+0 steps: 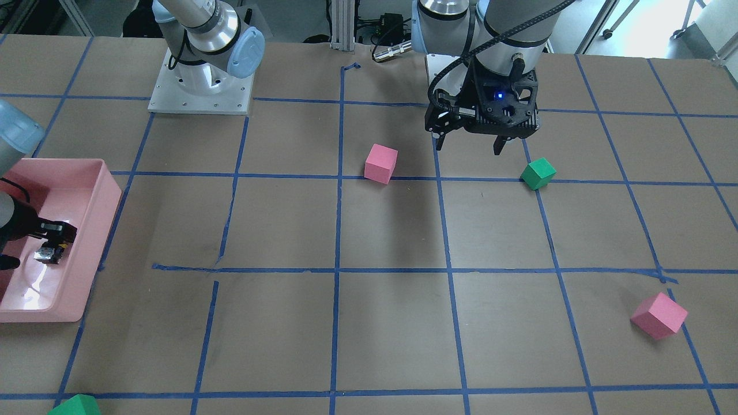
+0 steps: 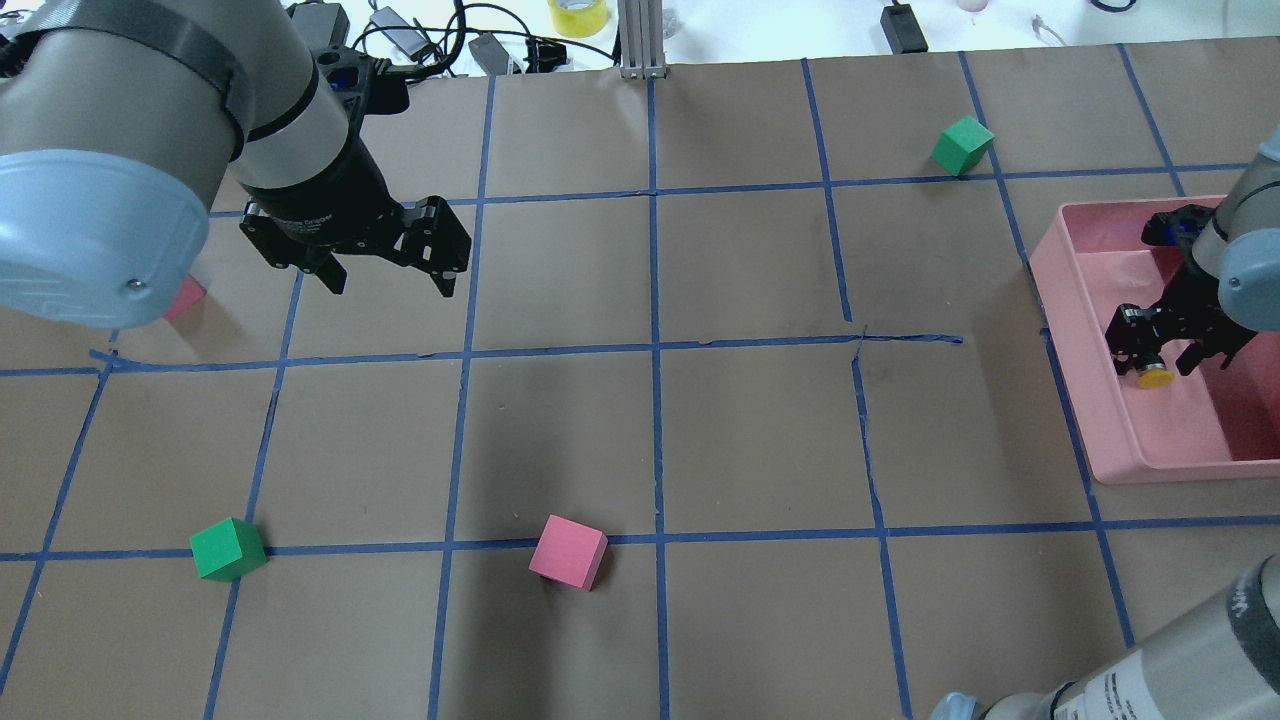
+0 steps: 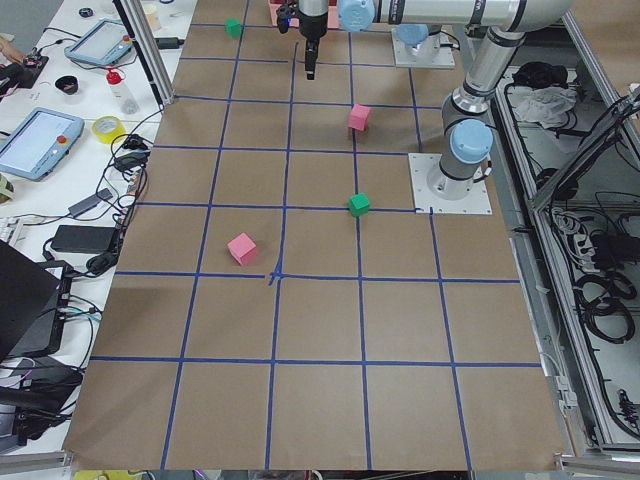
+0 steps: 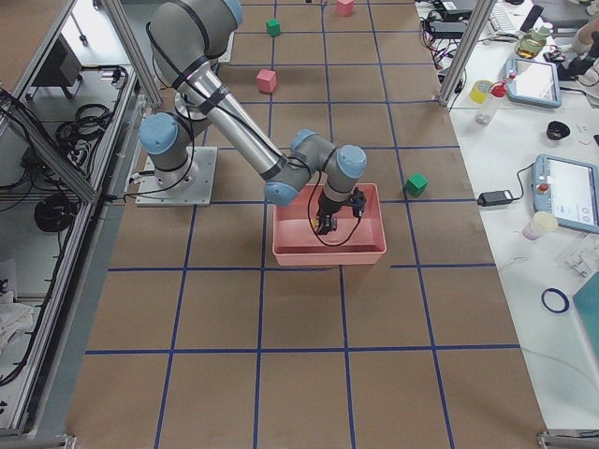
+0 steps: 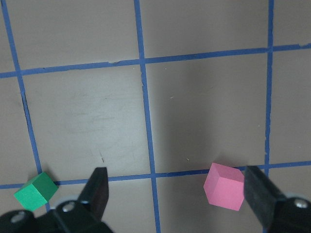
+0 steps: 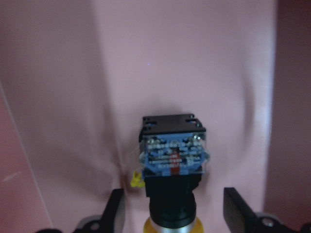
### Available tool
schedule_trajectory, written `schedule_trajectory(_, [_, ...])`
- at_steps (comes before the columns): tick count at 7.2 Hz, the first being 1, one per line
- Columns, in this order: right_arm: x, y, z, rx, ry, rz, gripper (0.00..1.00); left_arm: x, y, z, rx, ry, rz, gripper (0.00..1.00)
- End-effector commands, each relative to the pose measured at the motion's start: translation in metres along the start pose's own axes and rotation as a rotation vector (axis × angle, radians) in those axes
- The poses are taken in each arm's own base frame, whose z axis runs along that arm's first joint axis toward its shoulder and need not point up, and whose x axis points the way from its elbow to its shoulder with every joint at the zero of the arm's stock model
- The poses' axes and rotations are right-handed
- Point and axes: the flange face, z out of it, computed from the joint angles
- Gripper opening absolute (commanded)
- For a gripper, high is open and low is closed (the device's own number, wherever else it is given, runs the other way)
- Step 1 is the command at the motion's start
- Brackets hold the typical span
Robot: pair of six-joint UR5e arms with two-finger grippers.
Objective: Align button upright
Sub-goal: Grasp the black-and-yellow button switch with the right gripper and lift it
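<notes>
The robot's right gripper will next bring the button out for standing upright, so it will grab the button (image 6: 174, 150) by its round black neck (image 6: 173, 206).
The button (image 6: 172, 155) lies in the pink tray (image 2: 1090, 400), its black-silver block base pointing away from the wrist camera and its yellow cap (image 2: 1156, 378) toward it. My right gripper (image 2: 1160, 365) is down in the tray, open, with one finger on each side of the button and a gap on both sides; it also shows in the front view (image 1: 52, 242). The button's base shows there too (image 1: 47, 253). My left gripper (image 2: 390, 288) hangs open and empty above the table, far from the tray.
A pink cube (image 2: 568, 551) and a green cube (image 2: 228, 548) sit below my left gripper (image 5: 180, 194). Another green cube (image 2: 962, 145) lies near the tray's far corner. A second pink cube (image 1: 659, 314) lies at the table's far left side.
</notes>
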Motion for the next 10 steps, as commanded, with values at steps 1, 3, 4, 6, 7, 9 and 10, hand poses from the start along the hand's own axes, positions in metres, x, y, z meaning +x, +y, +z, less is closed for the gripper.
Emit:
schedule_trajectory(1, [0.004, -0.003, -0.011, 0.017, 0.006, 0.01, 0.0, 0.0, 0.0, 0.0, -0.001, 0.0, 0.0, 1.0])
schedule_trajectory(3, [0.01, -0.001, -0.049, 0.08, 0.036, 0.024, 0.0, 0.0, 0.0, 0.0, -0.001, 0.0, 0.0, 1.0])
schedule_trajectory(4, [0.013, 0.0, -0.07, 0.095, 0.041, 0.025, 0.0, 0.001, 0.0, 0.0, -0.001, 0.0, 0.001, 1.0])
schedule_trajectory(6, [0.016, -0.003, -0.116, 0.101, 0.039, 0.018, 0.0, 0.0, 0.0, 0.0, -0.001, 0.0, 0.0, 1.0])
schedule_trajectory(7, [0.011, 0.002, -0.145, 0.095, 0.024, 0.02, 0.0, 0.001, 0.0, 0.0, -0.001, 0.0, 0.001, 1.0])
schedule_trajectory(9, [-0.079, 0.004, -0.205, 0.113, 0.021, 0.013, 0.0, 0.0, 0.0, 0.0, -0.001, 0.0, 0.0, 1.0])
schedule_trajectory(10, [-0.169, 0.002, -0.217, 0.141, 0.007, -0.006, 0.0, 0.0, 0.0, 0.0, -0.001, 0.0, 0.0, 1.0])
